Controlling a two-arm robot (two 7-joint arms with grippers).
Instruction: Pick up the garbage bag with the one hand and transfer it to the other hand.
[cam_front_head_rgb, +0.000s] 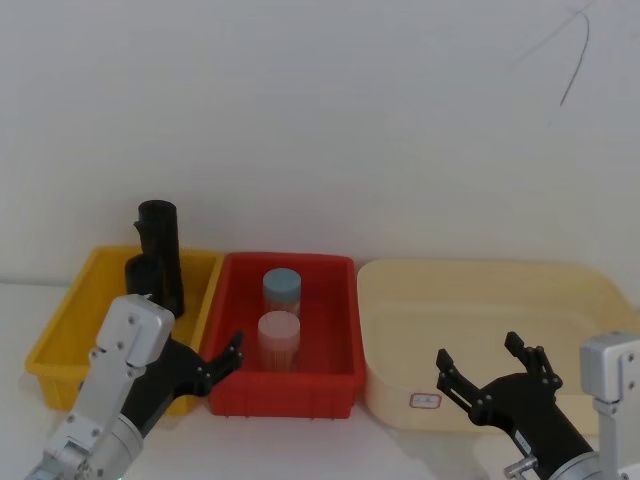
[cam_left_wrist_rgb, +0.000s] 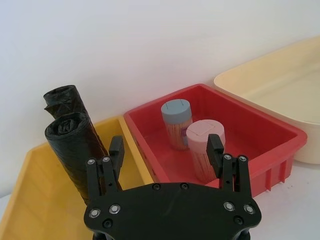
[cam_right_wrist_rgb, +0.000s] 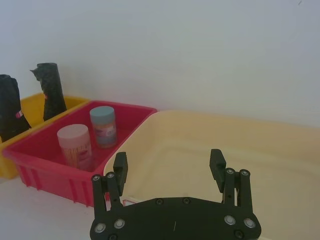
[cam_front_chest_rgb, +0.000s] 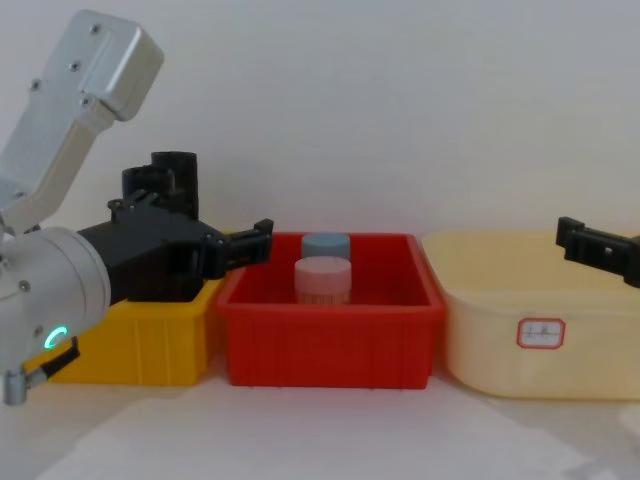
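Observation:
The yellow bin's sides close around the front roll's lower half, so the left gripper should next grab the front roll by its upper part (cam_front_chest_rgb: 148, 186) (cam_left_wrist_rgb: 75, 141).
Two black rolled garbage bags stand upright in the yellow bin (cam_front_head_rgb: 60, 330). The front roll (cam_front_head_rgb: 148, 280) (cam_left_wrist_rgb: 75, 150) carries a small red mark in the right wrist view (cam_right_wrist_rgb: 10, 107). The taller back roll (cam_front_head_rgb: 160, 235) (cam_left_wrist_rgb: 62, 97) (cam_right_wrist_rgb: 50, 92) stands behind it. My left gripper (cam_front_head_rgb: 205, 350) (cam_left_wrist_rgb: 165, 147) (cam_front_chest_rgb: 215, 245) is open over the yellow bin's near right corner, just short of the front roll and holding nothing. My right gripper (cam_front_head_rgb: 478, 350) (cam_right_wrist_rgb: 168, 160) hangs open over the cream bin's front part, also with nothing in it.
A red bin (cam_front_head_rgb: 335, 385) (cam_front_chest_rgb: 330, 350) between the yellow and cream ones holds a blue-capped jar (cam_front_head_rgb: 282, 288) and a pink-capped jar (cam_front_head_rgb: 279, 338). The cream bin (cam_front_head_rgb: 590, 290) (cam_front_chest_rgb: 530, 370) has a small label on its front. A white wall rises close behind the bins.

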